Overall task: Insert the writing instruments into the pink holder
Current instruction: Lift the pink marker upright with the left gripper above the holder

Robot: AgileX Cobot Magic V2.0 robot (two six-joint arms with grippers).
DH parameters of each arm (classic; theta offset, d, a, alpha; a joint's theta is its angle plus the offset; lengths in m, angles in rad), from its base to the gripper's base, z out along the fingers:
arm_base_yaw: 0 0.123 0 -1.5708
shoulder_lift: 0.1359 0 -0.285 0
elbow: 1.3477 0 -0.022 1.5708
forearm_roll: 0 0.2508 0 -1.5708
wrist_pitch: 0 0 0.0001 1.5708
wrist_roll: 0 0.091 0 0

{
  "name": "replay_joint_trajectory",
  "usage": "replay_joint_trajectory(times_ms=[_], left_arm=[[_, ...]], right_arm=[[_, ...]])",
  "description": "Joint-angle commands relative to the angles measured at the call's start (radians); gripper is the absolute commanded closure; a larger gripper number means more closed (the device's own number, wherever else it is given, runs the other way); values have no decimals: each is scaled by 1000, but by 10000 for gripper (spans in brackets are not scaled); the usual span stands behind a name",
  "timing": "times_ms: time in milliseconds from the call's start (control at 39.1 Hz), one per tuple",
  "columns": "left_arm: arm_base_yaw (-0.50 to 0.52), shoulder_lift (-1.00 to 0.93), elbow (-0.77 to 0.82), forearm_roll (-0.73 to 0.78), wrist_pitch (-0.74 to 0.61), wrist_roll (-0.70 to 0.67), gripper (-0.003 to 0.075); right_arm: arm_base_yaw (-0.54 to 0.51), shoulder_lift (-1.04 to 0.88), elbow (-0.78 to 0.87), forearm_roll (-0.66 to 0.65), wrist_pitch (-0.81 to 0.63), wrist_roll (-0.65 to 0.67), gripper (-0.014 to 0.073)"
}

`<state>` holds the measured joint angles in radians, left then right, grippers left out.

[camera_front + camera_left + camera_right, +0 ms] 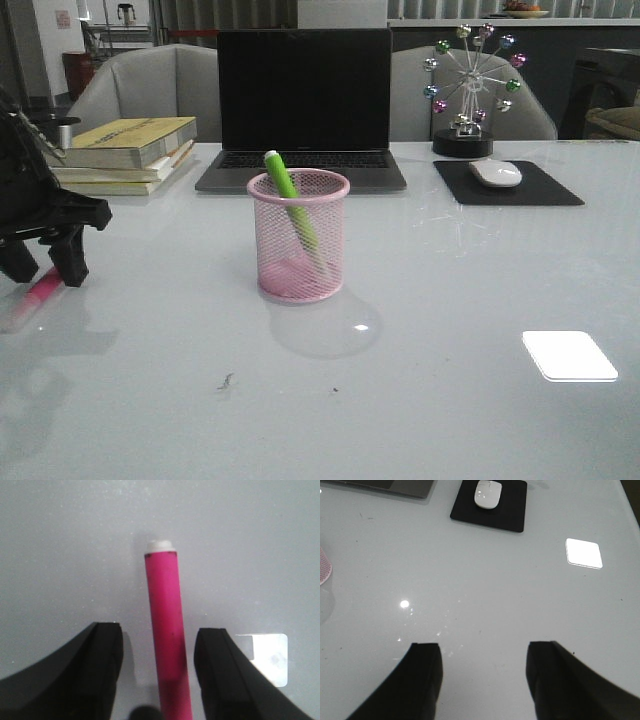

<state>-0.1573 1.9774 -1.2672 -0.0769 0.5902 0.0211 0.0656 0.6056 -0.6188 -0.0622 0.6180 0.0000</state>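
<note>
My left gripper's fingers reach down to the table on both sides of the pink marker, so it is time to close now. Closing now would catch the pink marker point(38, 292).
The pink holder point(298, 236), a wire-mesh cup, stands mid-table with the green marker point(293, 208) leaning inside it, top above the rim. The pink marker point(38, 292) lies flat on the table at the far left. My left gripper point(45, 268) hovers low over it, open. In the left wrist view the pink marker point(168, 630) runs between the two black fingers point(102, 665) with a gap on each side, its white end pointing away. My right gripper point(484, 647) is open over bare table, nothing between its fingers; an edge of the holder point(324, 567) shows there.
A laptop point(304, 105) sits behind the holder, a stack of books point(125, 152) at the back left, a mouse point(496, 173) on a black pad point(508, 184) and a ferris-wheel ornament point(468, 85) at the back right. Chairs stand beyond the table.
</note>
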Motion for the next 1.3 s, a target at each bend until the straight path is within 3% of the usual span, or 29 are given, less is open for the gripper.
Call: replay_joint_trajectory(times_ms=[0,230,537,920,1278], left_arm=[[-5,-31,-25,-9,-15,-8,316],[-5,11,-25,-9,26,-8,362],[-5,18,-23,-14,102,-8,631],[-5,18,-35,-28,94,-8,629],[-50,-33,-191,-51,21,56,629]], right_arm=[[-4,-1,-25,-11,-79,0,106],[-4,-1,-25,-11,-79,0,106],[-4,-1,-25,-11,-79,0,106],[-4,-1,-25,-11,-79,0,106],[-4,-1,-25,-11,-79,0,106]])
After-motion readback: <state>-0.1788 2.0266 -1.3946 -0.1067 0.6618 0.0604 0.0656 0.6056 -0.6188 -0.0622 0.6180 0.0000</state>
